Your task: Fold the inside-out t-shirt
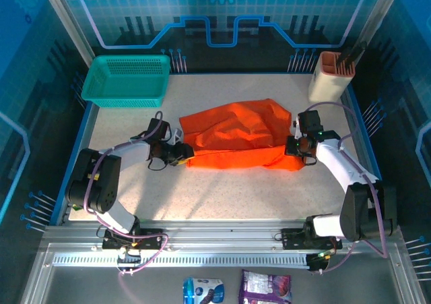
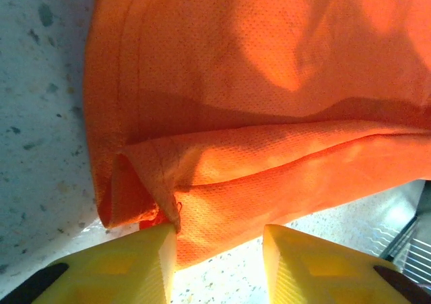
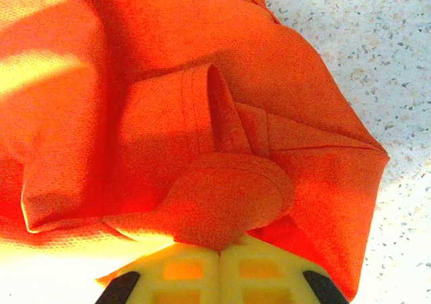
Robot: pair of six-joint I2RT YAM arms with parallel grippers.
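My left gripper grabs the inside-out t-shirt's [image 1: 236, 139] stitched hem corner [image 1: 190, 161] next, to stretch it between both grippers and spread it flat for folding.
The inside-out t-shirt [image 1: 236, 139] lies bunched across the middle of the table, bright orange-red, stretched between both arms. My left gripper [image 1: 183, 154] is at its left end. In the left wrist view the yellow fingers [image 2: 151, 260] stand apart, and the shirt's [image 2: 256, 115] lower edge dips into the gap, touching the left finger; the left gripper [image 2: 219, 247] is open. My right gripper [image 1: 296, 147] is at the shirt's right end. In the right wrist view this gripper [image 3: 221, 249] is shut, with a rounded fold of the shirt [image 3: 229, 196] pinched at its tips.
A teal mesh basket [image 1: 128, 81] stands at the back left and a beige container [image 1: 330, 75] at the back right. The speckled table [image 1: 222, 189] runs bare between the shirt and the near rail. Two snack packets [image 1: 264, 287] lie below the rail.
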